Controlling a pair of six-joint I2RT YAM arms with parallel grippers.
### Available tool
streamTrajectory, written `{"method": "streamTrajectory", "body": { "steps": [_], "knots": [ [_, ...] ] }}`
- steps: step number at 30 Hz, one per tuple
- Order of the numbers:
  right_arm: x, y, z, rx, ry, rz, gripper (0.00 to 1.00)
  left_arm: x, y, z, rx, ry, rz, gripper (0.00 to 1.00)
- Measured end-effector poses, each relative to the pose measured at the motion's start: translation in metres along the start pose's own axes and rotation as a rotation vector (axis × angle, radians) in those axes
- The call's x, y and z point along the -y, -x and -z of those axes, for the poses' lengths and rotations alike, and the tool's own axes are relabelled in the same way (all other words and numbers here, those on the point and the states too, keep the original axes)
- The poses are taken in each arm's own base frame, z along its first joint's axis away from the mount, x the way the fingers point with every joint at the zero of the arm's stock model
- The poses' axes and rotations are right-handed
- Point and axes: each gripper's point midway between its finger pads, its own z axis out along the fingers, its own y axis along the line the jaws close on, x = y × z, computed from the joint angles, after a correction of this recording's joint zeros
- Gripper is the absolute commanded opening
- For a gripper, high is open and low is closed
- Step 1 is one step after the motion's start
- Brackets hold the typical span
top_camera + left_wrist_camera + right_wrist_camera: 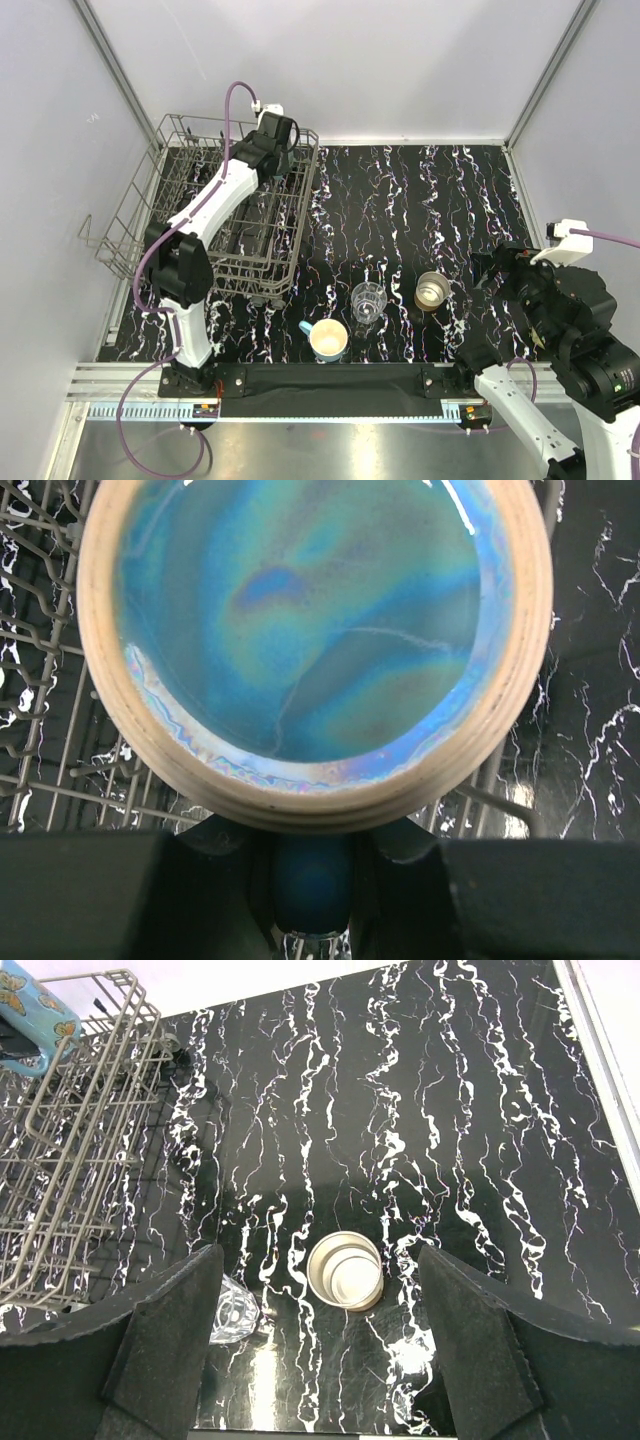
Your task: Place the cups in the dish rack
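Observation:
The teal mug (310, 630) hangs unsupported above the rack wires and would drop if released now, so my left gripper lowers it, before opening.
My left gripper (272, 132) is over the far right corner of the grey wire dish rack (180, 170). In the left wrist view it (312, 860) is shut on the blue handle of the teal mug (310, 630), whose glazed base faces the camera; its inside is hidden. The mug also shows in the right wrist view (28, 1020), above the rack (70, 1130). The light-blue mug (328, 340) with cream inside, the glass tumbler (368, 300) and the metal cup (432, 291) stand on the table. My right gripper (318, 1260) is open above the metal cup (345, 1270), with the tumbler (235, 1312) by its left finger.
The black marbled tabletop (420, 200) runs from the rack to the right wall. A wire side holder (100, 240) hangs off the rack's left side. White walls close in the back and sides. Rack wires (40, 680) lie under the held mug.

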Motion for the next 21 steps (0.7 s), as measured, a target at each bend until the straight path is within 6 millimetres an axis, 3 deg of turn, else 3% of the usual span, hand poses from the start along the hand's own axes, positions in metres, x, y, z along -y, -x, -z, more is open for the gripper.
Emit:
{"method": "streamTrajectory", "body": {
  "steps": [21],
  "knots": [
    [0.002,-0.008,-0.003,-0.045,-0.022,-0.013,0.86,-0.01,-0.027,-0.023,-0.066,0.041,0.019,0.0]
  ]
}}
